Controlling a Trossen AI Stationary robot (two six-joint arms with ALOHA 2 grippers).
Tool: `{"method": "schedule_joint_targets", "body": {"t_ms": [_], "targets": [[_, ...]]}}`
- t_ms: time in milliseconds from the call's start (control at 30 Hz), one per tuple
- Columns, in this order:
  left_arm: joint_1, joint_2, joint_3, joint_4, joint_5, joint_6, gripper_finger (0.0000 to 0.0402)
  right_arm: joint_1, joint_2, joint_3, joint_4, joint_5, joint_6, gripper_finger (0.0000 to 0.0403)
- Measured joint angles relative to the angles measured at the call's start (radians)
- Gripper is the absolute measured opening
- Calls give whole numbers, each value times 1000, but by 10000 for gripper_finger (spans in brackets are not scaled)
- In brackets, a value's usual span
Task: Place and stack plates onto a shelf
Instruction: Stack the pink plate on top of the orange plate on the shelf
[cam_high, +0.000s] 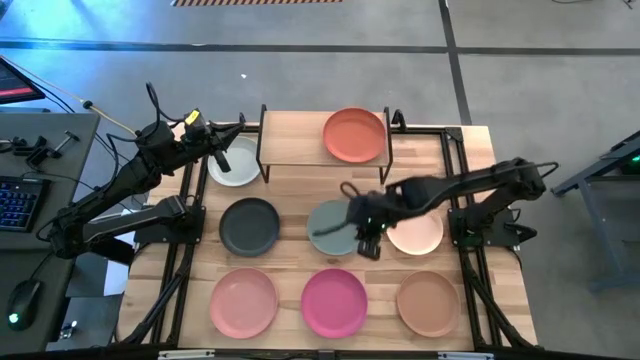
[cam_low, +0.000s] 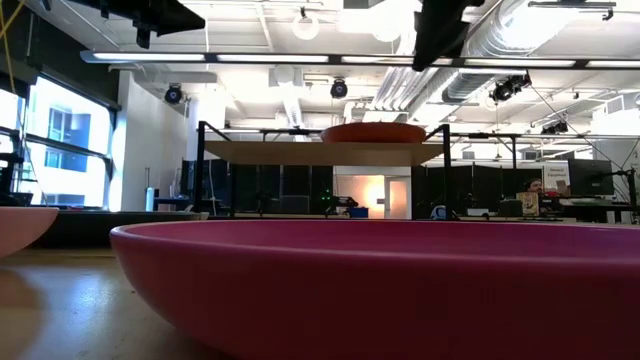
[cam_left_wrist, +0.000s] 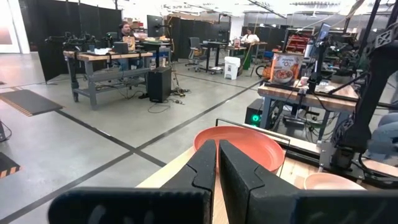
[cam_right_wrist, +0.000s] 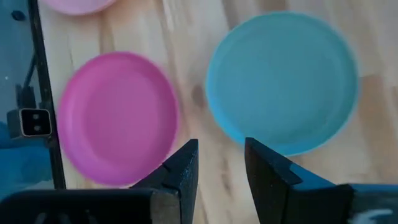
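Note:
My right gripper grabs the magenta plate by its rim (cam_high: 362, 288) next, to stack the magenta plate onto the terracotta plate (cam_high: 355, 135).
The shelf (cam_high: 300, 140) stands at the table's far edge and carries the terracotta plate (cam_high: 355, 135) on its right half. The white-grey plate (cam_high: 238, 168) lies left of the shelf. In the middle row lie charcoal (cam_high: 250, 226), sage green (cam_high: 328, 228) and cream-peach (cam_high: 420, 235) plates. Light pink (cam_high: 243, 302), magenta (cam_high: 335, 300) and tan (cam_high: 427, 303) plates fill the near row. My right gripper (cam_high: 368, 245) (cam_right_wrist: 221, 165) hovers open, pointing down, by the sage green plate's (cam_right_wrist: 283, 81) near right rim. My left gripper (cam_high: 222, 158) (cam_left_wrist: 217, 165) is shut, held level above the white-grey plate and facing the terracotta plate (cam_left_wrist: 242, 146).
The shelf's left half (cam_high: 290, 135) is bare wood. Black metal frame rails (cam_high: 185, 250) run along the table's left and right sides. A camera block (cam_right_wrist: 34, 121) sits by the near edge. The magenta plate (cam_low: 400, 280) fills the low view, with the shelf (cam_low: 320, 152) behind it.

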Motion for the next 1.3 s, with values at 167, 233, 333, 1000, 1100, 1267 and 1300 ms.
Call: {"method": "schedule_joint_targets", "body": {"t_ms": [167,233,333,1000,1100,1267,1300], "targets": [[0,0,0,0,0,0,8,79,71,0,4,7,108,110],[0,0,0,0,0,0,8,107,103,0,7,8,140,110],[0,0,0,0,0,0,8,143,154,0,9,8,183,110],[0,0,0,-1,0,0,8,210,397,0,172,60,256,110],[0,0,0,-1,0,0,8,210,425,0,168,85,276,110],[0,0,0,-1,0,0,8,209,450,0,171,114,280,110],[0,0,0,-1,0,0,8,209,450,0,169,121,279,109]]}}
